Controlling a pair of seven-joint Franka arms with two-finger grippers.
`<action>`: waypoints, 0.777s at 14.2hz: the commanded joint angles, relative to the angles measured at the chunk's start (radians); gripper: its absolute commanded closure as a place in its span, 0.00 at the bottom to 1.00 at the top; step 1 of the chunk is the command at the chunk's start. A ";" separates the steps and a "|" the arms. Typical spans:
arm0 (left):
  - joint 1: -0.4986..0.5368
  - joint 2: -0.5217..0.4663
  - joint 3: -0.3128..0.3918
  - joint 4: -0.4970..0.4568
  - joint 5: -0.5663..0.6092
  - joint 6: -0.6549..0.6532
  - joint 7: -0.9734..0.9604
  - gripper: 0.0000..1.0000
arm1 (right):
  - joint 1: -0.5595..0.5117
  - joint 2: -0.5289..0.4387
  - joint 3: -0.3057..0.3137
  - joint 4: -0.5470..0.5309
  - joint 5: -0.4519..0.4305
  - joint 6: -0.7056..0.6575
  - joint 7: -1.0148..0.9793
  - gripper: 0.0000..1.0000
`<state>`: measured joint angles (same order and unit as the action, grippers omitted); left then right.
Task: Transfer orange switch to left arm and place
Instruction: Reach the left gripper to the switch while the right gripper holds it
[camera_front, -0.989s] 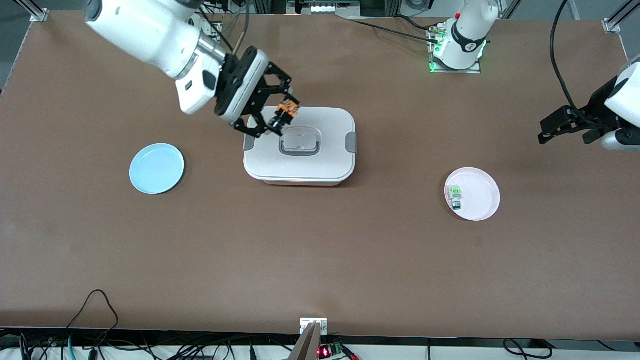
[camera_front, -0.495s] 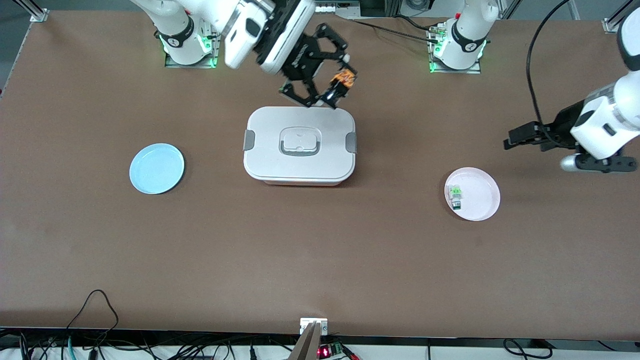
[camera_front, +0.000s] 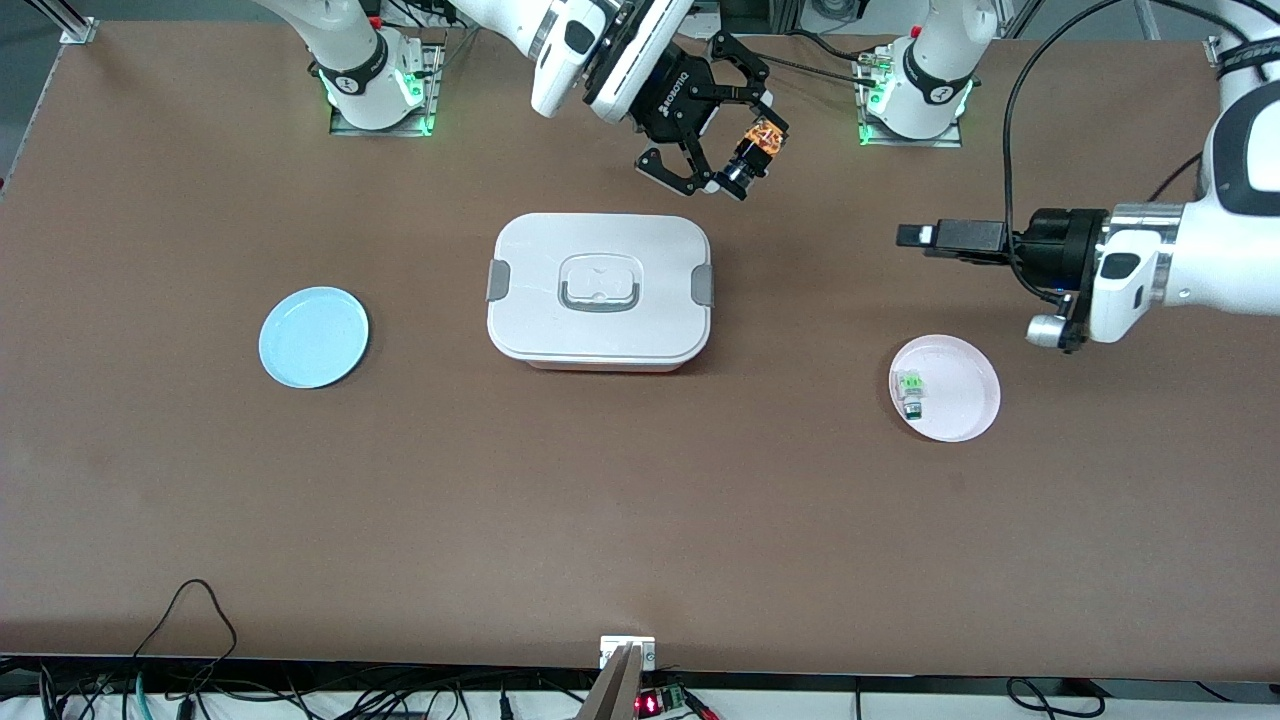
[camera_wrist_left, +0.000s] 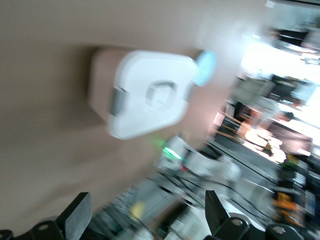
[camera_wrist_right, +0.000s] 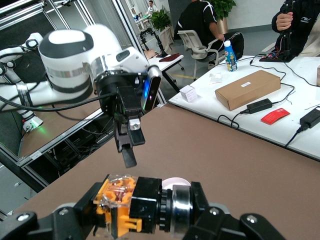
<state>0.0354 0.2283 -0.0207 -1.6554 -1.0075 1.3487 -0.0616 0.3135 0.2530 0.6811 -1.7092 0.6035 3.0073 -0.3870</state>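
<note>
I will take over the orange switch and place it on the pink plate (camera_front: 965, 405), so I should grab the orange switch's orange body (camera_front: 765, 136) with my left gripper next.
My right gripper (camera_front: 748, 160) is shut on the orange switch (camera_front: 758, 143) and holds it in the air, off the edge of the box (camera_front: 600, 290) on the robot bases' side. In the right wrist view the switch (camera_wrist_right: 125, 200) lies crosswise between the fingers of the right gripper (camera_wrist_right: 145, 212). My left gripper (camera_front: 912, 236) is level and points toward the switch, over the table above the pink plate (camera_front: 965, 405). It is open and empty; its fingers stand wide apart in the left wrist view (camera_wrist_left: 145, 220). It also shows in the right wrist view (camera_wrist_right: 131, 145).
The pink plate holds a green-and-white component (camera_front: 909, 390). A blue plate (camera_front: 313, 336) lies toward the right arm's end of the table. The box (camera_wrist_left: 150, 95) shows blurred in the left wrist view.
My right gripper carried the switch from over the box to off its edge, toward the left arm's end. My left gripper swung in and turned level toward it.
</note>
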 joint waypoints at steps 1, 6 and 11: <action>0.012 -0.012 0.001 -0.133 -0.255 -0.045 -0.083 0.00 | 0.001 -0.003 0.003 0.008 0.015 0.012 0.010 0.96; -0.003 -0.073 -0.039 -0.214 -0.466 0.001 -0.345 0.00 | 0.001 -0.003 0.003 0.010 0.016 0.013 0.011 0.96; -0.003 -0.145 -0.186 -0.233 -0.522 0.193 -0.353 0.00 | 0.001 -0.003 0.002 0.013 0.016 0.015 0.011 0.96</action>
<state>0.0300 0.1377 -0.1671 -1.8416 -1.4885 1.4752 -0.4017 0.3133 0.2529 0.6800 -1.7065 0.6036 3.0138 -0.3854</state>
